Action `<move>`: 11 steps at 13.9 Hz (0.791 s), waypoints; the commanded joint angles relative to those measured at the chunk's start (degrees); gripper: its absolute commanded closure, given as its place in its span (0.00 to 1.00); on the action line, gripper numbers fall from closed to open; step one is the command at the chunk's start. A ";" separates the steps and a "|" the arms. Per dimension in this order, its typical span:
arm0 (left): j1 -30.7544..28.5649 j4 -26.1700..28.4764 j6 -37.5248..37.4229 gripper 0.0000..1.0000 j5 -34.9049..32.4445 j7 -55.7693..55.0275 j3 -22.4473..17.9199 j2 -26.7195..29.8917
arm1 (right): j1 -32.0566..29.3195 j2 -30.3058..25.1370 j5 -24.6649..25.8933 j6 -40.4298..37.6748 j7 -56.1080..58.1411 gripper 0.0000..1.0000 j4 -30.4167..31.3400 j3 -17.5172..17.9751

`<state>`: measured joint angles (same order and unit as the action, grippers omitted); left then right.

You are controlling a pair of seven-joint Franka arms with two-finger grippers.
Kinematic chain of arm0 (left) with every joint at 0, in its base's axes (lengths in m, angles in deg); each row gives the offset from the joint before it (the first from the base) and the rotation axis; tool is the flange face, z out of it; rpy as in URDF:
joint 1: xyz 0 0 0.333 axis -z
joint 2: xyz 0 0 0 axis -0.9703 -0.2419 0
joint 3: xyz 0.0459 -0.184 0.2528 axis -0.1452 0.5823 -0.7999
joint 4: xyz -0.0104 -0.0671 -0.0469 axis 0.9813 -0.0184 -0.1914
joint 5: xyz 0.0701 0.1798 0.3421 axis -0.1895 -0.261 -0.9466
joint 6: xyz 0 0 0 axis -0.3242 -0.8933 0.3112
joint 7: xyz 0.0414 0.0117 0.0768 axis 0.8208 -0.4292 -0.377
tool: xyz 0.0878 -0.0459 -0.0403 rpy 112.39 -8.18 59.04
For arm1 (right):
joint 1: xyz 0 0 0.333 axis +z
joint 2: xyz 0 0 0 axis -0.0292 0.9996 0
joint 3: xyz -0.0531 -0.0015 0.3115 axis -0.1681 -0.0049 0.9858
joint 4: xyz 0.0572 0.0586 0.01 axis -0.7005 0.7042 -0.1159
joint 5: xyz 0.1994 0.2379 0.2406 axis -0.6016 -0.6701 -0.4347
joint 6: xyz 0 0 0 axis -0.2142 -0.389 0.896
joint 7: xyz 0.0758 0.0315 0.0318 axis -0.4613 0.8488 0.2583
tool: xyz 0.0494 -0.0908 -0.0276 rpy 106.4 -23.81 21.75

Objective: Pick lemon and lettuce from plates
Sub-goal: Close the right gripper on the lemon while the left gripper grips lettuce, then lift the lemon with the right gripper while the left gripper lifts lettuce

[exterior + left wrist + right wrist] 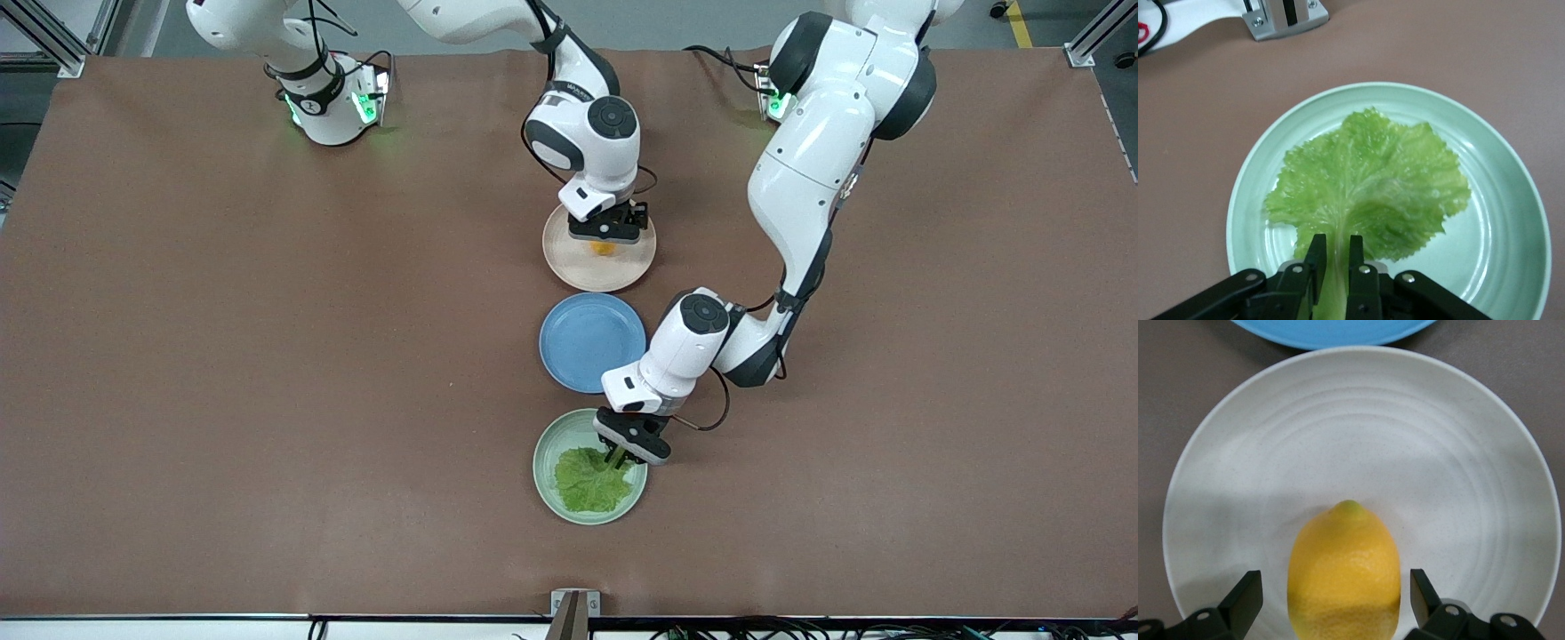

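Note:
My right gripper's fingers stand on either side of the lemon [603,248] and closing now would catch the lemon, so it is time to close on the lemon.
The lemon [603,248] lies on the beige-pink plate [569,267], the plate farthest from the front camera. My right gripper [605,242] is down over it, open, one finger on each side of the lemon [1343,577] with a gap to both; the plate [1405,440] shows around it. The lettuce [587,480] lies flat on the mint green plate [544,462], nearest the front camera. My left gripper [616,458] is low at the leaf's stem end. In the left wrist view, the gripper [1337,250] is shut on the pale stem of the lettuce [1371,180], over the plate [1498,220].
An empty blue plate [591,342] sits between the two task plates; its rim shows in the right wrist view [1331,330]. A metal bracket [574,603] stands at the table's front edge, close to the mint plate.

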<state>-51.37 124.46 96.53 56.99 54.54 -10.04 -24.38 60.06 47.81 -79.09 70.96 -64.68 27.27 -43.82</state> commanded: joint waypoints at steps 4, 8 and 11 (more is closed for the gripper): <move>-0.02 -1.03 -0.23 1.00 -0.47 -0.92 0.05 1.13 | 0.84 0.11 0.23 -0.67 -1.13 0.85 -0.62 -1.00; -0.46 -1.12 -12.67 1.00 5.91 -1.01 1.02 8.68 | -0.12 -3.91 0.32 -4.16 -0.60 0.90 -0.71 -1.96; -1.77 -0.68 -24.45 1.00 9.71 -0.83 1.02 15.62 | -1.70 -13.13 0.23 -13.45 1.76 0.90 -0.71 -6.87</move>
<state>-51.75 121.35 78.53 64.65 53.69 -9.27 -14.31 59.82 43.32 -79.02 63.98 -64.38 24.23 -48.30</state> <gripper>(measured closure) 0.965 0.396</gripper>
